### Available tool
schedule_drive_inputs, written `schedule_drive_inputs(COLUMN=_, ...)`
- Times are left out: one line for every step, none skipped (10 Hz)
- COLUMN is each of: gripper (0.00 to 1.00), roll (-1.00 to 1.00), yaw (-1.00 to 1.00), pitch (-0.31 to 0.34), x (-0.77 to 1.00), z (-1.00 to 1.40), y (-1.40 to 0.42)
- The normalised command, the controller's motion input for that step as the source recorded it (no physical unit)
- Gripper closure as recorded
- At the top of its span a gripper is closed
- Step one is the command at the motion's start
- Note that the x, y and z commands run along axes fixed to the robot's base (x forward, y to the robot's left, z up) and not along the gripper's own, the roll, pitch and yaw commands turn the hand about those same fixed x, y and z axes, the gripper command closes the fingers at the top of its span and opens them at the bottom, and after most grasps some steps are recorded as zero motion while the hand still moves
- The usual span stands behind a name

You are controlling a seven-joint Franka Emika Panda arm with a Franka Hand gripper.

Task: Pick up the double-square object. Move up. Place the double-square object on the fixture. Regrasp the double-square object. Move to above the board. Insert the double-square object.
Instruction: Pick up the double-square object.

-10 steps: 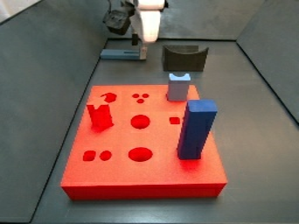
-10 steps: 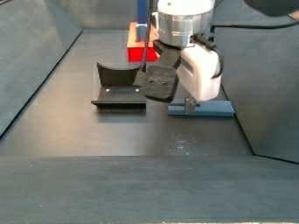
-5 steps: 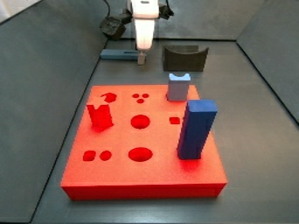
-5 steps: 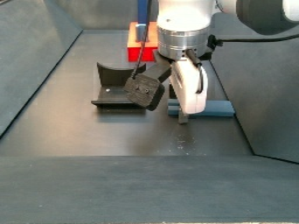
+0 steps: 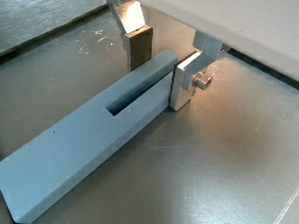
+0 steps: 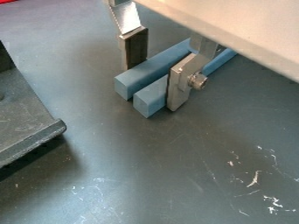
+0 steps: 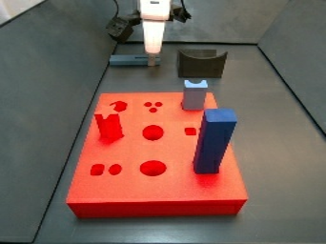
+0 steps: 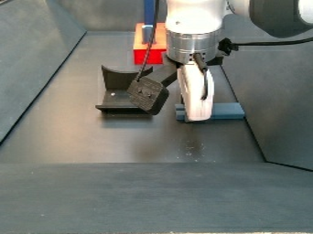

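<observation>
I should next lift the double-square object, which my gripper already holds by its slotted end (image 5: 149, 80), so that I can bring it onto the fixture.
The double-square object (image 5: 105, 131) is a slim slate grey-blue bar lying flat on the dark floor; it also shows in a wrist view (image 6: 146, 72) and in both side views (image 7: 125, 59) (image 8: 228, 113). My gripper (image 5: 162, 66) is down at one end of it, closed on it, with a finger on each side. One finger (image 5: 184, 83) lies against the bar's side; the other (image 5: 138, 44) lies against the opposite side. The gripper also shows in the other views (image 6: 158, 66) (image 7: 152, 61) (image 8: 196, 115). The fixture (image 7: 201, 63) (image 8: 123, 90) stands beside the bar. The red board (image 7: 128, 143) lies further off.
On the board stand a tall bright-blue block (image 7: 214, 141), a short pale grey-blue peg (image 7: 193, 95) and a red piece (image 7: 109, 126). The fixture's base plate (image 6: 24, 140) lies close to the gripper. Grey walls enclose the floor (image 8: 123, 155).
The wrist has turned about its vertical axis and the gripper has come down, so its fingers now straddle the bar's end. The bar has not moved.
</observation>
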Motion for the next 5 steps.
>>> schedule_drive_inputs(gripper=1.00, roll=0.00, yaw=0.00, pitch=0.000, x=0.00, z=0.00, y=0.00)
schedule_drive_inputs(gripper=1.00, roll=0.00, yaw=0.00, pitch=0.000, x=0.00, z=0.00, y=0.00)
schedule_drive_inputs(gripper=1.00, roll=0.00, yaw=0.00, pitch=0.000, x=0.00, z=0.00, y=0.00)
schedule_drive_inputs(gripper=1.00, roll=0.00, yaw=0.00, pitch=0.000, x=0.00, z=0.00, y=0.00)
schedule_drive_inputs(gripper=1.00, roll=0.00, yaw=0.00, pitch=0.000, x=0.00, z=0.00, y=0.00)
